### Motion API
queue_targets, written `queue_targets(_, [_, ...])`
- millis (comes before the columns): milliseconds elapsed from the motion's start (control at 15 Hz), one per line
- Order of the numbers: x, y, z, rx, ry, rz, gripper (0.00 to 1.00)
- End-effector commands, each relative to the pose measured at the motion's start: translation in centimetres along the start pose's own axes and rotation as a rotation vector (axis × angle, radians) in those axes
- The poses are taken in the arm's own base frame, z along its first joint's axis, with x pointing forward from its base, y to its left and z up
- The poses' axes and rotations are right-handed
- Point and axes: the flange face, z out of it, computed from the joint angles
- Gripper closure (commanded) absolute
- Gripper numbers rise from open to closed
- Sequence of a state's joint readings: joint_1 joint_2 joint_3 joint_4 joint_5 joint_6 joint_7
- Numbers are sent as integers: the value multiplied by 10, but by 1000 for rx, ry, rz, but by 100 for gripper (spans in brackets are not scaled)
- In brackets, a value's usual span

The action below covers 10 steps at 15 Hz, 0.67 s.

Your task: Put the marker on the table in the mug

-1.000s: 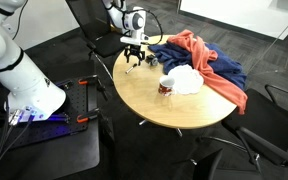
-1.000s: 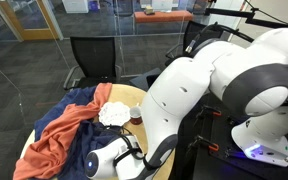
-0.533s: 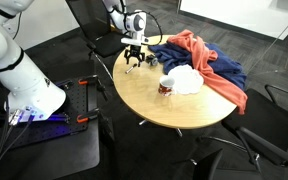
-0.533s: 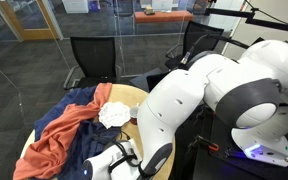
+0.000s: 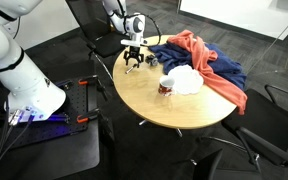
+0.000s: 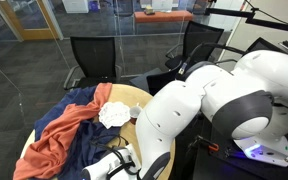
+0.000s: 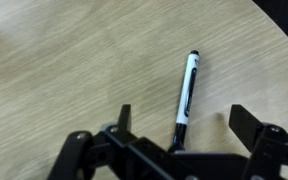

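My gripper's fingers are down beside the marker (image 7: pixel 187 95), their shadow close against it, so my gripper needs to close on it.
The marker (image 7: pixel 187 95), white-bodied with black ends, lies flat on the light wood table (image 5: pixel 174 112). In the wrist view it sits between the two fingers of my gripper (image 7: pixel 184 125), which is open and empty just above it. In an exterior view my gripper (image 5: pixel 133 63) hangs over the table's edge region, away from the mug. The red and white mug (image 5: pixel 166 87) stands upright near the table's middle, touching a white cloth (image 5: pixel 187 80). The mug also shows in an exterior view (image 6: pixel 136 113). The marker is plain to see under the gripper in one exterior view, but hidden behind my arm in the other.
An orange cloth (image 5: pixel 189 45) and a blue cloth (image 5: pixel 222 72) are heaped on the table beside the mug. Black chairs (image 6: pixel 91 58) stand around the table. My arm's white body (image 6: pixel 224 100) fills much of an exterior view.
My arm's upper links have shifted in an exterior view. The gripper stays open over the marker, which has not moved.
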<state>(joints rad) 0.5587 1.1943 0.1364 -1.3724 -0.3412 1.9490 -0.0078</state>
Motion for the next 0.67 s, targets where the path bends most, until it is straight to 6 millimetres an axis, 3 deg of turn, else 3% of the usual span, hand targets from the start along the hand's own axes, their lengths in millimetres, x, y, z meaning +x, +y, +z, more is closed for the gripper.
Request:
queue_targets(0, [7,1,-2,-12,-8,14,18])
queue_targets(600, [10,-2,-8,-20,6,13,88])
